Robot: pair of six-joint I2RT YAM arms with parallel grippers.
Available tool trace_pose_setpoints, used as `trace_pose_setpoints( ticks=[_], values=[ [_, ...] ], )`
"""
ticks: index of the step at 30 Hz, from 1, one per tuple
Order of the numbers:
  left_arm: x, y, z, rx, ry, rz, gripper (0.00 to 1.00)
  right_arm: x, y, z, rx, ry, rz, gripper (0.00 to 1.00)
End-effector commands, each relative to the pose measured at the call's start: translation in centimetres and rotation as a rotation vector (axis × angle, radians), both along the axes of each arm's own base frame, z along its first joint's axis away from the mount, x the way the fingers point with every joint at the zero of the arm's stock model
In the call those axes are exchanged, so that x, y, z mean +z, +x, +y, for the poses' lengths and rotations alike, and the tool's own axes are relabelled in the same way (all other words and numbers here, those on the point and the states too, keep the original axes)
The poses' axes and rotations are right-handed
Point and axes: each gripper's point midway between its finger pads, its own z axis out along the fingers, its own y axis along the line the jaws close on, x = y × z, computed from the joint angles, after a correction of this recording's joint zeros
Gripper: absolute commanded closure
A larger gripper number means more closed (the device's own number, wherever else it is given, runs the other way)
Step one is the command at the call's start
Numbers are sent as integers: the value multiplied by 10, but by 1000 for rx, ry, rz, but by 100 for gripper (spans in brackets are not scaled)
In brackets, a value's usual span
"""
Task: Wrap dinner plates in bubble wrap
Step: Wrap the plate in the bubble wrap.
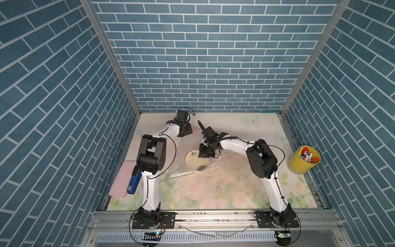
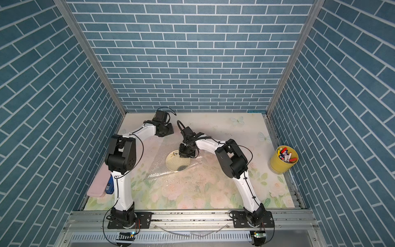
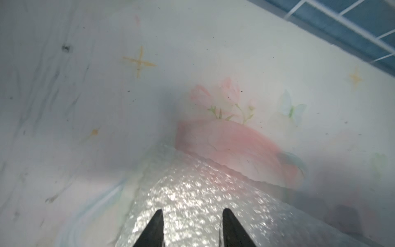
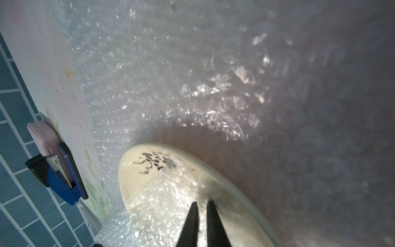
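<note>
The robot should pick up the bubble wrap point(image 1: 179, 158) next with its left gripper, by the wrap's free far corner, so that loose flap can fold over the dinner plate.
The cream-yellow dinner plate point(image 1: 195, 163) point(image 2: 176, 163) lies on the bubble wrap point(image 1: 179, 158) point(image 2: 159, 162) at mid-table; its dark sprig shows in the right wrist view point(image 4: 156, 162). My right gripper point(image 4: 202, 202) hangs over the plate's far-right rim point(image 1: 204, 155). A flap of the clear sheet point(image 4: 171, 192) lies folded onto the plate there, and the fingers are closed to a thin slit on it. My left gripper point(image 3: 192, 211) is open above the wrap's far corner point(image 3: 192, 188), at the back left point(image 1: 185, 132), with nothing between its fingers.
A yellow cup of markers point(image 1: 304, 159) stands at the right edge. A pink case point(image 1: 123, 179) and a blue stapler point(image 1: 134, 184) lie at the left edge, beside the left arm. Blue brick walls close in the floral table on three sides.
</note>
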Motion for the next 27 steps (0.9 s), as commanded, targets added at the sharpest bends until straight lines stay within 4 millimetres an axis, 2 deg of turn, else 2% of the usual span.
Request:
trace_pose_setpoints(
  ticks=[1,4,11,15,16,23,25,27],
  values=[
    [-13,-3,15,-42,131,62,56,-27,-4,-10,-28,-62,54,89],
    [-20,4,22,-19,182,75,56,-29,-4,-10,-34,-65,62,90],
    [-51,3,14,-42,210,153,58,-30,-5,-11,-44,-57,70,91],
    [-62,4,19,-21,234,162,60,-34,-6,-11,-49,-58,83,92],
    [-63,5,19,-18,235,164,63,-36,-7,-12,-52,-61,88,92],
    [-73,2,14,-24,202,183,99,-48,-8,-17,-86,-47,117,94],
    [-69,-1,17,-16,211,174,100,-50,-7,-17,-87,-48,120,94],
    [-55,-6,27,16,228,149,100,-49,-7,-16,-86,-43,119,95]
  ],
)
